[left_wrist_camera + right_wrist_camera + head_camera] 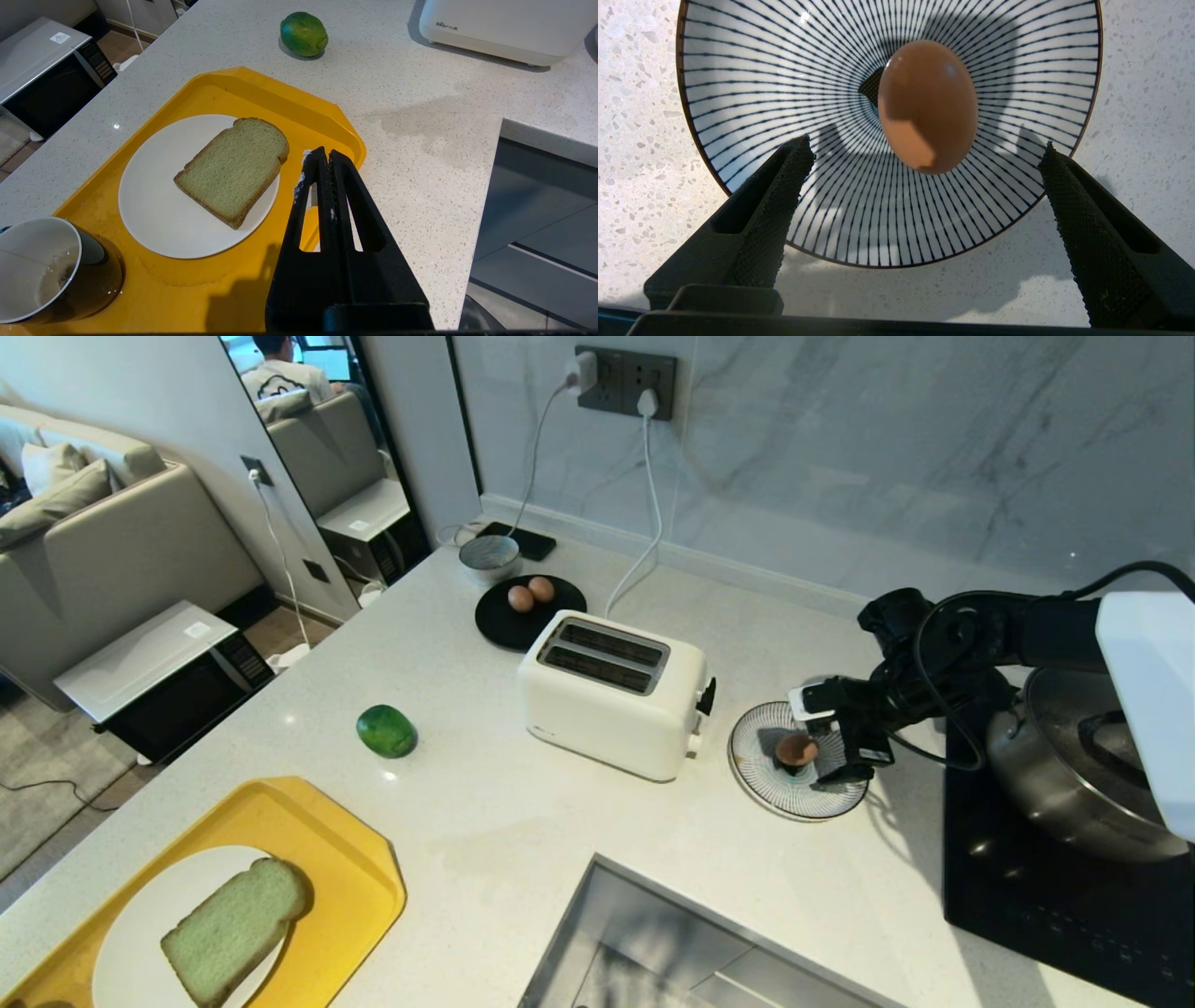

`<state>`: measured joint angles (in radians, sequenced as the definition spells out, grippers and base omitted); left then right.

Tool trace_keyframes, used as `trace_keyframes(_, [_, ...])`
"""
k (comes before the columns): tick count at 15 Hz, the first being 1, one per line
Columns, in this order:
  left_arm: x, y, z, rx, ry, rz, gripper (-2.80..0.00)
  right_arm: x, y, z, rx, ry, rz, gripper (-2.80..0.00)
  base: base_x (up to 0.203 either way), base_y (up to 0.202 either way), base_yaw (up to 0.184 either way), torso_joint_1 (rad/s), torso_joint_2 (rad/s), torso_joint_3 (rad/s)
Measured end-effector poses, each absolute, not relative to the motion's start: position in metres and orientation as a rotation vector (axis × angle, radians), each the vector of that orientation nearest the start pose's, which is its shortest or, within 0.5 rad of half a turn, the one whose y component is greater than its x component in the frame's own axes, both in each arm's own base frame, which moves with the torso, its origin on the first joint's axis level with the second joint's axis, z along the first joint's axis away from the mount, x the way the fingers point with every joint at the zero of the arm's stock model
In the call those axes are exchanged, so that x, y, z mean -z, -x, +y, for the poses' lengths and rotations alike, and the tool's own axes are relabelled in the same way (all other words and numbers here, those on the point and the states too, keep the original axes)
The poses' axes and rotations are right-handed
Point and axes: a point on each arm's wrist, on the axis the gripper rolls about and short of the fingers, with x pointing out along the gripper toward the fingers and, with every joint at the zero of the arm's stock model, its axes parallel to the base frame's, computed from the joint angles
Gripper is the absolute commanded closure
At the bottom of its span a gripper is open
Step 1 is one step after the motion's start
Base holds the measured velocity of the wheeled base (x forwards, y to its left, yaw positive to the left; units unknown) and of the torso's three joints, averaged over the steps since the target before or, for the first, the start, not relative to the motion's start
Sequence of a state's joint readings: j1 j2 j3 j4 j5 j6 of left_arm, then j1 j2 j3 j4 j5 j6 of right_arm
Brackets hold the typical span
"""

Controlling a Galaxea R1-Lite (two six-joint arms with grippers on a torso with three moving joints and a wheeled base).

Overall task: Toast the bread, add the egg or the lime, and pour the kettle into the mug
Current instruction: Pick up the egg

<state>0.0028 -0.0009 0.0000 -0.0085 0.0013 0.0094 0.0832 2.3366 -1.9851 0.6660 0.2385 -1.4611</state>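
Observation:
The robot's right gripper needs to move down toward the brown egg (795,750) before it closes: its fingers are above the striped bowl and don't reach the egg yet, so they would miss the egg if they closed now.
The bread (235,926) lies on a white plate (131,933) in the yellow tray (355,868) at the counter's front left, with the lime (386,731) on the counter behind it. One brown egg (927,105) rests in the striped bowl (738,93), just right of the toaster (611,695). My right gripper (925,144) hovers open over that bowl, its fingers either side of the egg and clear of it. My left gripper (327,156) is shut and empty over the tray's edge, beside the bread (233,170). The mug (42,270) stands on the tray. The kettle is out of view.
Two more eggs sit on a black plate (499,616) behind the toaster, by a grey bowl (488,555). A steel pot (1064,775) stands on the black hob (1027,896) at the right. The counter's inner edge is at the front, with grey cabinets below. Cables run to wall sockets (625,381).

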Motion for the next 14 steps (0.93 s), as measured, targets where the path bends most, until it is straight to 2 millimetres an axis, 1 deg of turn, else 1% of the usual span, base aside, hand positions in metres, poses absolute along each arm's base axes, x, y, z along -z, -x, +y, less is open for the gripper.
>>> trace_keyframes(6, [-0.076, 0.023, 0.000, -0.004, -0.010, -0.010, 0.00, -0.133, -0.453, 0.050, -0.975, 1.234, 0.598, -2.80, 0.000, 0.000, 0.000, 0.000, 0.00, 0.000])
trace_keyframes(9, [-0.076, 0.023, 0.000, -0.003, -0.010, -0.009, 0.00, -0.127, -0.459, 0.052, -0.958, 1.242, 0.575, -2.80, 0.000, 0.000, 0.000, 0.000, 0.00, 0.000])
trace_keyframes(14, [-0.076, 0.023, 0.000, -0.004, -0.009, -0.010, 0.00, -0.118, -0.462, 0.052, -0.970, 1.237, 0.588, -2.80, 0.000, 0.000, 0.000, 0.000, 0.00, 0.000])
